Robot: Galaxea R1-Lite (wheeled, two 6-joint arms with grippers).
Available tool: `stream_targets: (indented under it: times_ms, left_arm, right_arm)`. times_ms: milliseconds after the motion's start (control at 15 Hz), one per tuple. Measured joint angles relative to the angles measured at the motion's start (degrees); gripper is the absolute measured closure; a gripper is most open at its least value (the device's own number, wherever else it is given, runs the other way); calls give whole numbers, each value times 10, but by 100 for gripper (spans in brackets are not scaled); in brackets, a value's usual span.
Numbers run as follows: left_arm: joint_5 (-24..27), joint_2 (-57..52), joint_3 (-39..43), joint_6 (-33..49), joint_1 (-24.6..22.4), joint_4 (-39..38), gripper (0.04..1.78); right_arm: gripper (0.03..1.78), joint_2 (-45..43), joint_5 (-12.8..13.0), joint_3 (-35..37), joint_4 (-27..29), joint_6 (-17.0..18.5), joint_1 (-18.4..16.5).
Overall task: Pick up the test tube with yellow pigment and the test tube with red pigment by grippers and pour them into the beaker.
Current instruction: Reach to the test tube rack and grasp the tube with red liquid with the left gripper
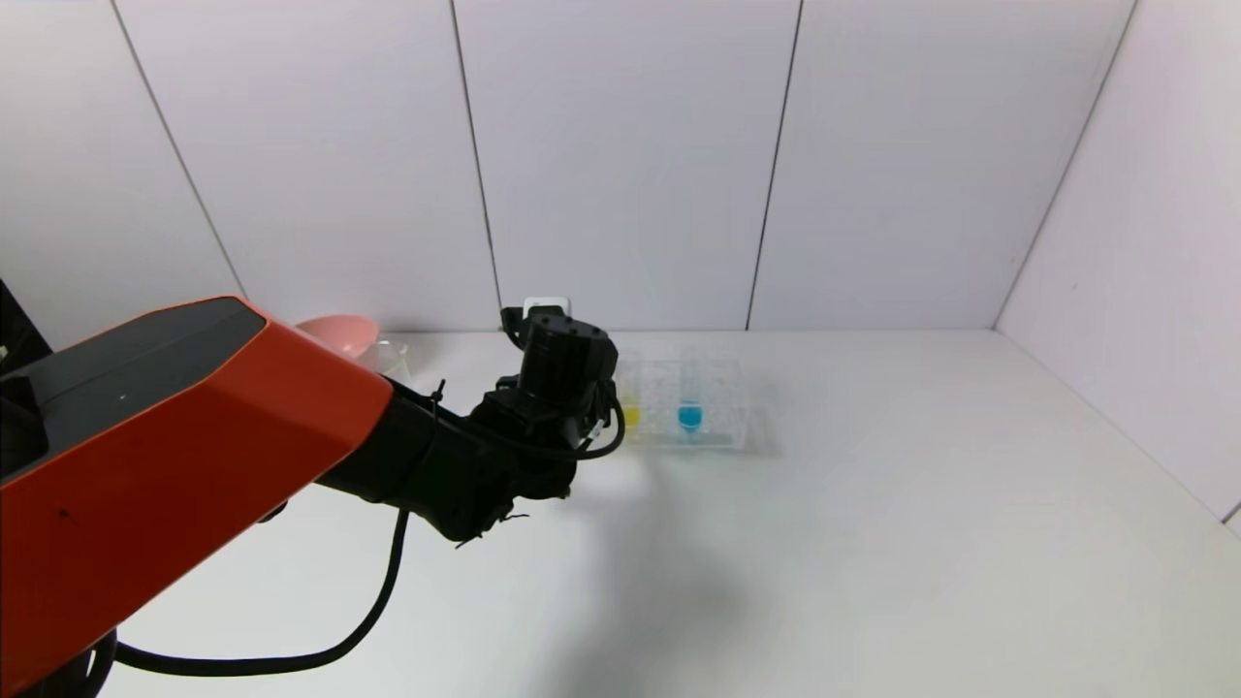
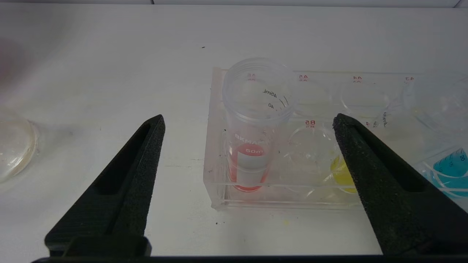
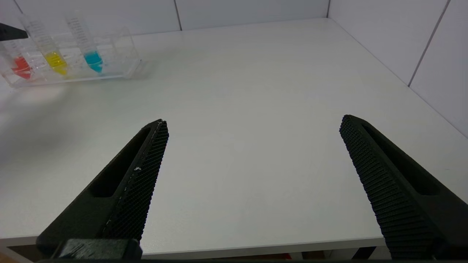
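The clear rack closes around the red test tube's lower half, so my left gripper next needs to grip it just under its threaded rim (image 2: 259, 123) to pour it.
My left gripper (image 2: 248, 122) is open over the near-left corner of a clear rack (image 2: 219, 197), its fingers either side of the test tube with red pigment (image 2: 252, 160) and not touching it. That tube stands upright in the rack. The test tube with yellow pigment (image 2: 342, 171) stands two holes along, partly behind one finger. In the head view the left gripper (image 1: 548, 325) hides the red tube, and the yellow tube (image 1: 631, 417) shows beside it. The beaker (image 2: 14, 146) stands apart from the rack, also seen in the head view (image 1: 393, 354). My right gripper (image 3: 254, 124) is open and empty above the table's front edge.
A tube with blue liquid (image 1: 689, 417) stands further along the rack. A pink bowl (image 1: 339, 334) sits at the back left beside the beaker. White walls close the table at the back and right. The rack (image 3: 69, 62) is far from the right gripper.
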State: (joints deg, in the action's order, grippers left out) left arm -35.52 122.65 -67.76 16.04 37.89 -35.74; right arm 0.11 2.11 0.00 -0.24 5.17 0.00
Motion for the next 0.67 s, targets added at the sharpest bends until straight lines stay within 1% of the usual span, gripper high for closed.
stream_targets:
  times_ms: [133,333,400,467,667]
  left_arm:
    - [1,1,-1,0,0,0,55]
    - [0,1,-1,0,1,0,112]
    - [0,0,-1,-3,1,0,128]
    - [0,0,-1,-7,2,0,137]
    - [0,-2,-10,-22,3,1,140]
  right_arm:
    - [10,0,0,0,0,0,0]
    - [10,0,0,0,0,0,0]
    - [10,0,0,0,0,0,0]
    - [10,0,0,0,0,0,0]
    - [10,0,0,0,0,0,0]
